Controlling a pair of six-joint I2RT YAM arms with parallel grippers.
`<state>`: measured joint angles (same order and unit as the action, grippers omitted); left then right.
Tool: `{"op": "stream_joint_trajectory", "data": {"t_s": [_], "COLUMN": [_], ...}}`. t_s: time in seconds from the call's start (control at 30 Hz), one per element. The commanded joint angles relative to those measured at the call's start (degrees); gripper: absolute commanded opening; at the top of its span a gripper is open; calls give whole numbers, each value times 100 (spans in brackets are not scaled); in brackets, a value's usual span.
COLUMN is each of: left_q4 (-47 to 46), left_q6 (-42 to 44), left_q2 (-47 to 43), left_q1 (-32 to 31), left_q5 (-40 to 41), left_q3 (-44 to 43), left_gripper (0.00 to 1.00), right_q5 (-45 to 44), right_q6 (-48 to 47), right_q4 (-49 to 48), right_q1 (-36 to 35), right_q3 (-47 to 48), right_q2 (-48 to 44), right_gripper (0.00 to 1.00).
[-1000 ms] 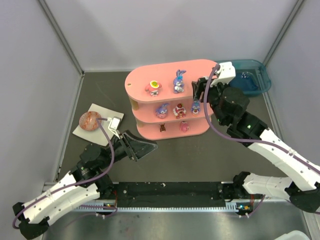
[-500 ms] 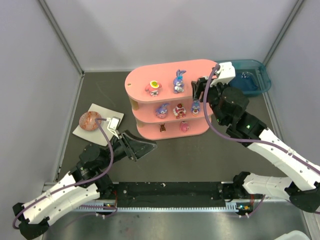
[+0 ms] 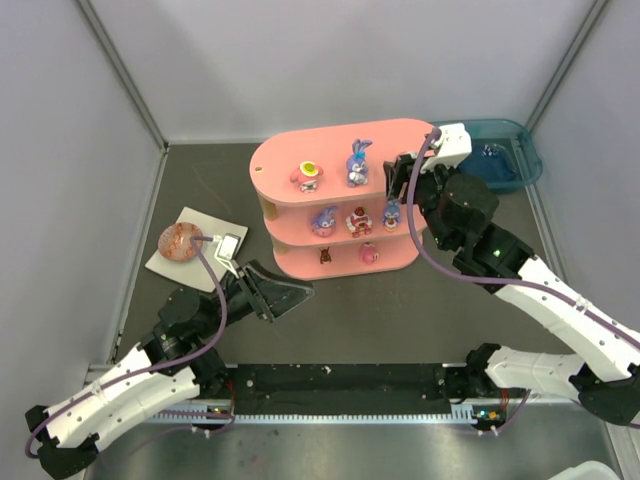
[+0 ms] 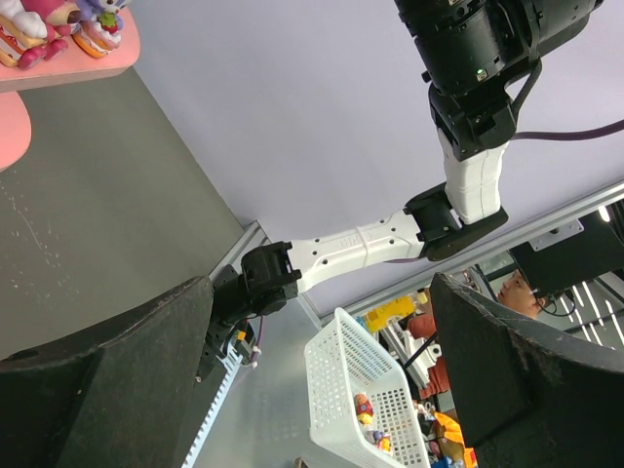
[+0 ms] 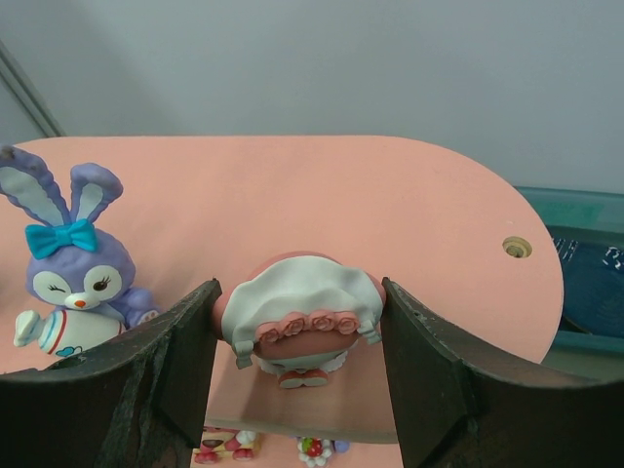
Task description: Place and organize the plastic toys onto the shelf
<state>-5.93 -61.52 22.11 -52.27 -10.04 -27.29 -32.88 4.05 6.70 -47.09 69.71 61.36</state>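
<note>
My right gripper lets go of the plastic toy now, since the toy's feet meet the top level inside that level's front edge and it would stay.
The pink three-tier shelf (image 3: pixel 330 145) stands at the back centre. Its top tier carries a pink toy (image 3: pixel 309 175) and a purple bunny (image 3: pixel 358 163); the middle tier has three figurines (image 3: pixel 358 221) and the bottom tier two (image 3: pixel 368 254). My right gripper (image 3: pixel 400 180) is at the shelf's right end, shut on a plastic toy with a white bonnet and pink roses (image 5: pixel 302 307). In the right wrist view both fingers (image 5: pixel 185 351) press its sides. Its feet are at the top tier (image 5: pixel 390 205) near the front edge, right of the purple bunny (image 5: pixel 73 273). My left gripper (image 3: pixel 285 295) is open and holds nothing.
A teal bin (image 3: pixel 510 150) with a flat dark blue item in it sits right of the shelf. A brown-red speckled ball (image 3: pixel 180 240) rests on a white plate (image 3: pixel 200 262) at the left. A white basket (image 4: pixel 370 390) shows beyond the table in the left wrist view.
</note>
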Motion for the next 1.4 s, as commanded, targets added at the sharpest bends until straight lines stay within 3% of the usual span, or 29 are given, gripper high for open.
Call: {"op": "stream_joint_trajectory", "data": {"t_s": [0.0, 0.5, 1.37], "left_q4": [-224, -224, -83], "left_q6": [96, 114, 237], "left_q2": [-31, -40, 4], "left_q1": [-2, -2, -2], "left_q5": [-15, -6, 11], "left_q3": [-13, -13, -128], "left_gripper": [99, 99, 99], "right_q5": [72, 45, 203], "right_q6": [-1, 78, -203], "right_q4": [-186, -169, -274], "right_q1": [77, 86, 95], "right_q3": [-10, 7, 789], "right_q2": [-46, -19, -186], "right_gripper": [56, 80, 82]}}
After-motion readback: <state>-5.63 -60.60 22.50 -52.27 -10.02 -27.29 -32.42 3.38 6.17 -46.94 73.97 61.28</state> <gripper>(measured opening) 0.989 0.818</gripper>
